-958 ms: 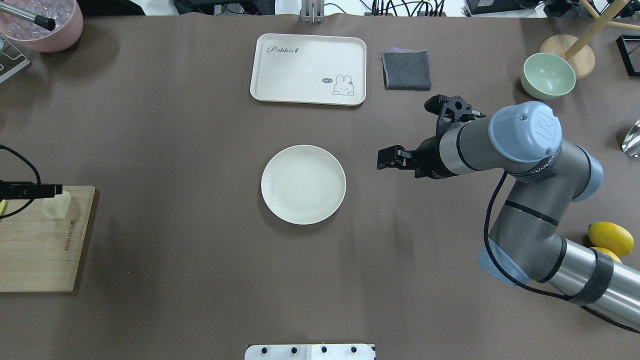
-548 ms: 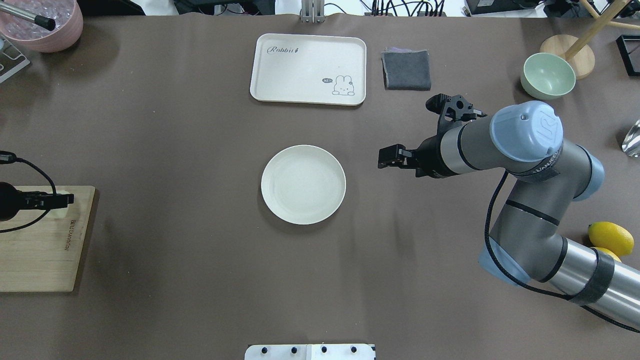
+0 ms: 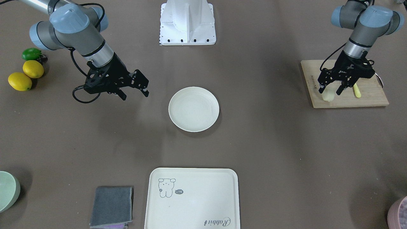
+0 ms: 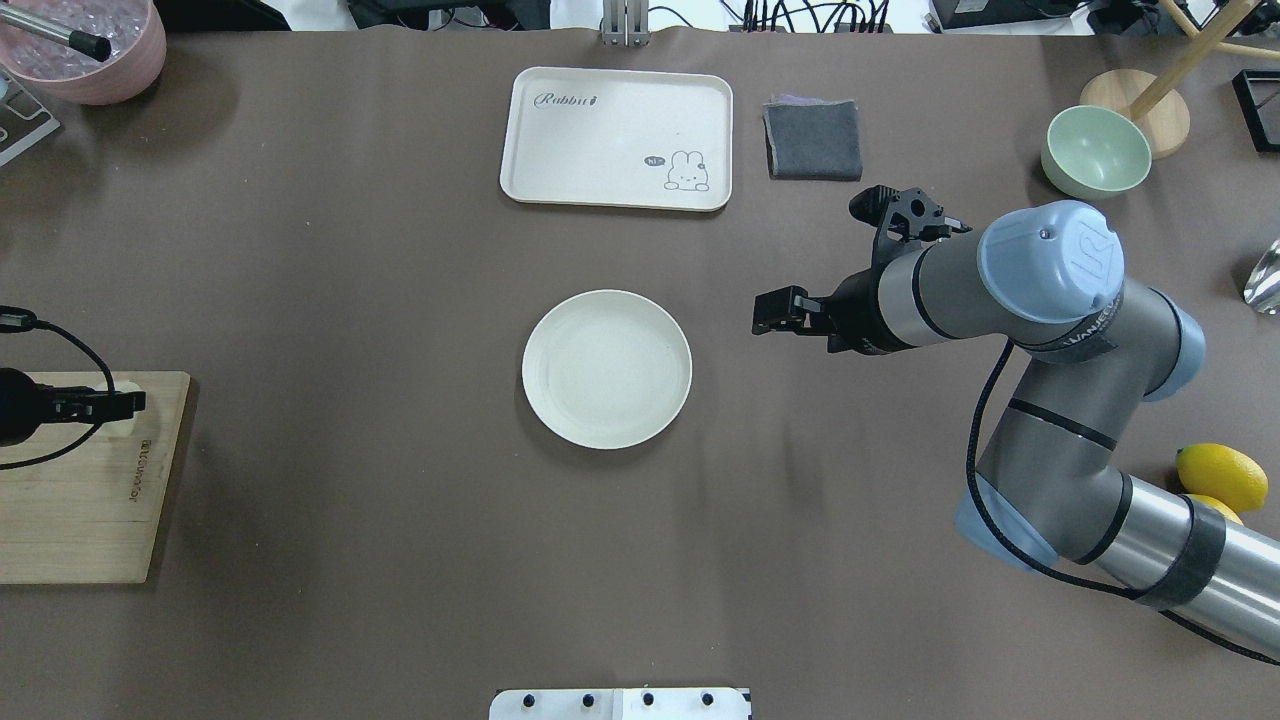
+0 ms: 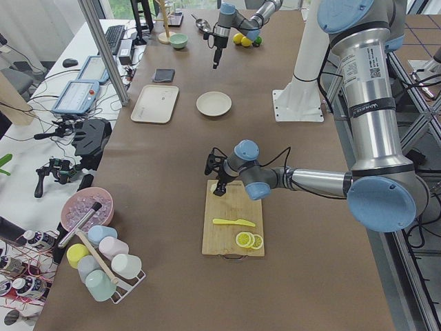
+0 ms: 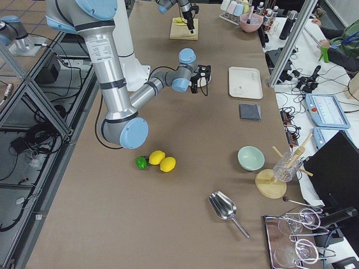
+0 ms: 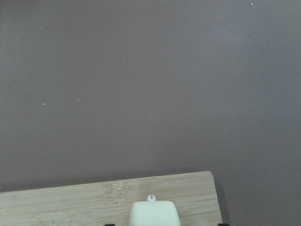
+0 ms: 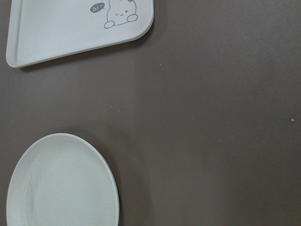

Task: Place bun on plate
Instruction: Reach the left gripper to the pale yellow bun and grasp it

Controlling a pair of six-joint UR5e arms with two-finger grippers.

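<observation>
The bun (image 3: 328, 95) needs to go on the round cream plate (image 3: 193, 109), so my left gripper should grab the bun by its opposite sides next.
The bun (image 3: 328, 95), a small pale cream lump, lies at the corner of a wooden cutting board (image 3: 348, 100) nearest the plate. My left gripper (image 3: 330, 92) is down over it, open, one finger on each side; the left wrist view shows the bun (image 7: 153, 214) with a gap on both sides. At the table's centre sits the round cream plate (image 3: 193, 109), with nothing on it. My right gripper (image 3: 134, 94) hangs fully open beside the plate (image 4: 606, 368), holding nothing.
A yellow knife (image 3: 356, 90) and lemon slices (image 5: 248, 240) share the board. The rabbit tray (image 4: 617, 138), grey cloth (image 4: 813, 139) and green bowl (image 4: 1095, 150) line the far side. Lemons (image 3: 25, 74) lie by the right arm. A pink bowl (image 4: 85, 50) sits far left.
My left gripper has moved from beside the bun to over it, now covering most of it in the overhead view. The right arm has hardly shifted.
</observation>
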